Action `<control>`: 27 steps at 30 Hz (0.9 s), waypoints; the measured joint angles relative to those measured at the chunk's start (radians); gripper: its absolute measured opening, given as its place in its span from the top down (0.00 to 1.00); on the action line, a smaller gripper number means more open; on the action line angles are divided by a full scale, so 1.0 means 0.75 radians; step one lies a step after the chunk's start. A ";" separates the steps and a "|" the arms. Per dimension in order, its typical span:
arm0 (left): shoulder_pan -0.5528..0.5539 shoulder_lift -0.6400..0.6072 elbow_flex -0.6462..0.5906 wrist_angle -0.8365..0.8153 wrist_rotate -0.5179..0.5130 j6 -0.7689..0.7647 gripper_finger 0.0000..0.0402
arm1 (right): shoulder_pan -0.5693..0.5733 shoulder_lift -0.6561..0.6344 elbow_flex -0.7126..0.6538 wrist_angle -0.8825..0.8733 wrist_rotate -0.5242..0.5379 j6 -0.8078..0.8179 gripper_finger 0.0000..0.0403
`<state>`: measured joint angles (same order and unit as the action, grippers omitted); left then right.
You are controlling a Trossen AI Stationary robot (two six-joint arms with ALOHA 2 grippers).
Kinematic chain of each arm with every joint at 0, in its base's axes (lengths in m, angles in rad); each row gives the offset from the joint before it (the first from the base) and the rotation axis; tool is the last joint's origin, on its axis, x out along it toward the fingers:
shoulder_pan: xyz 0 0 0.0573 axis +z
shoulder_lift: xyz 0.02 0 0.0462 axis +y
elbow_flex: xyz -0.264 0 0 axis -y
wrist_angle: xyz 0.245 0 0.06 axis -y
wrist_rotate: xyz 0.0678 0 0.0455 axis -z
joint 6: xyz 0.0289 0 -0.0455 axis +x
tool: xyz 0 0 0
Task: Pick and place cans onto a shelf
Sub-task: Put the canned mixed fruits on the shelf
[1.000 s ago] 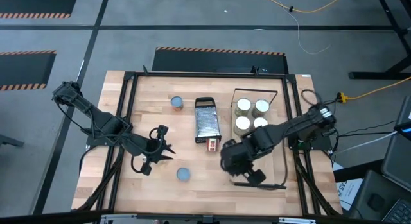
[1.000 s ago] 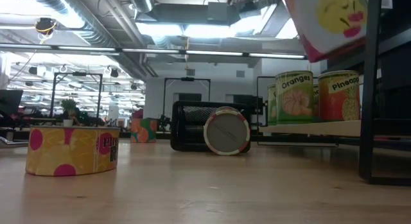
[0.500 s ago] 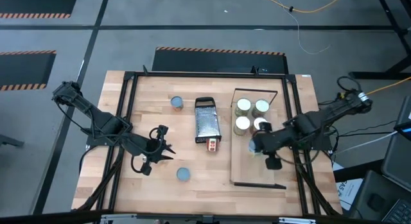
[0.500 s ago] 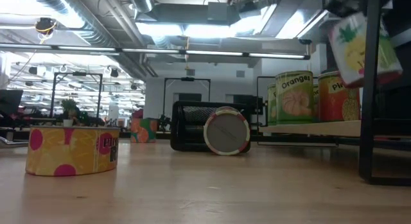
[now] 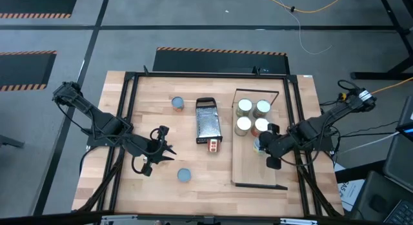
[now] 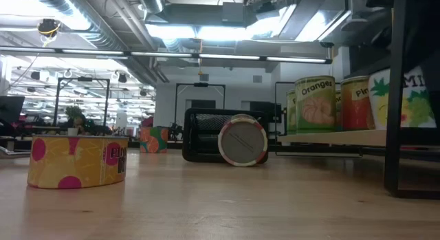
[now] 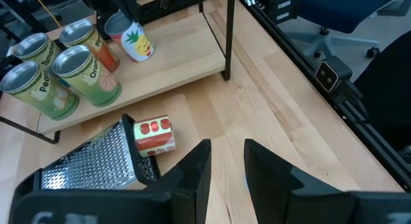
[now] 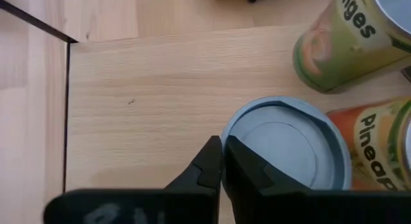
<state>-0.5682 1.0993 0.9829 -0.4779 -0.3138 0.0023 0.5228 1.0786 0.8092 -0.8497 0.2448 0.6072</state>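
Note:
I need to release the pale-blue-topped can from my right gripper, because it sits on the shelf board point(image 5: 246, 148), level with the Pineapple can beside it.
My right gripper point(image 8: 223, 161) is shut on a can with a pale-blue top point(image 8: 286, 147) and a pineapple label point(image 7: 133, 43), low over the shelf point(image 5: 248, 167) beside several upright cans point(image 5: 245, 107). Whether its bottom touches the board does not show. Loose cans stand on the table at the far left point(image 5: 177, 104) and near the front point(image 5: 184, 175). A red one point(image 5: 213, 145) lies on its side by the grater. My left gripper point(image 5: 161, 147) hangs open over the table's left half, holding nothing. My right gripper pinches the raised rim of the can's top point(image 8: 226, 142) between its two fingers, one finger point(image 8: 209, 161) outside the rim and one point(image 8: 243, 167) over the lid. The fingers come from above, slanting down. The can hangs tilted below them point(image 7: 138, 51), next to the pineapple can point(image 8: 379, 153).
A metal grater point(image 5: 208, 122) lies mid-table, left of the shelf. Dark frame rails run along the table's edges point(image 5: 126, 122). The shelf's near half point(image 8: 160, 76) is bare wood. In the low view a dark post point(image 6: 394, 95) stands before the held can point(image 6: 416, 102).
My right gripper has carried the can from over the shelf's near left corner toward the table's right and far side, coming down and rolling its wrist. The can now hangs low beside the upright cans.

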 joint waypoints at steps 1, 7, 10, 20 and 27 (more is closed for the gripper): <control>0.001 0.000 0.000 0.000 0.000 0.000 0.79 | 0.000 0.000 -0.004 0.001 0.003 0.005 0.95; 0.000 0.000 0.000 0.001 0.000 0.000 0.79 | 0.000 -0.001 -0.005 -0.001 -0.003 0.020 0.95; 0.000 0.000 0.000 0.001 0.000 0.000 0.79 | -0.001 0.000 -0.005 -0.002 -0.015 0.022 0.95; 0.000 0.000 0.000 0.000 0.000 0.000 0.78 | -0.001 0.001 -0.007 -0.009 -0.052 0.028 0.84; 0.000 0.000 0.000 0.000 0.000 0.000 0.78 | -0.001 0.001 -0.007 -0.008 -0.052 0.025 0.78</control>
<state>-0.5680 1.0992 0.9829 -0.4776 -0.3138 0.0021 0.5224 1.0790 0.8043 -0.8556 0.2054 0.6258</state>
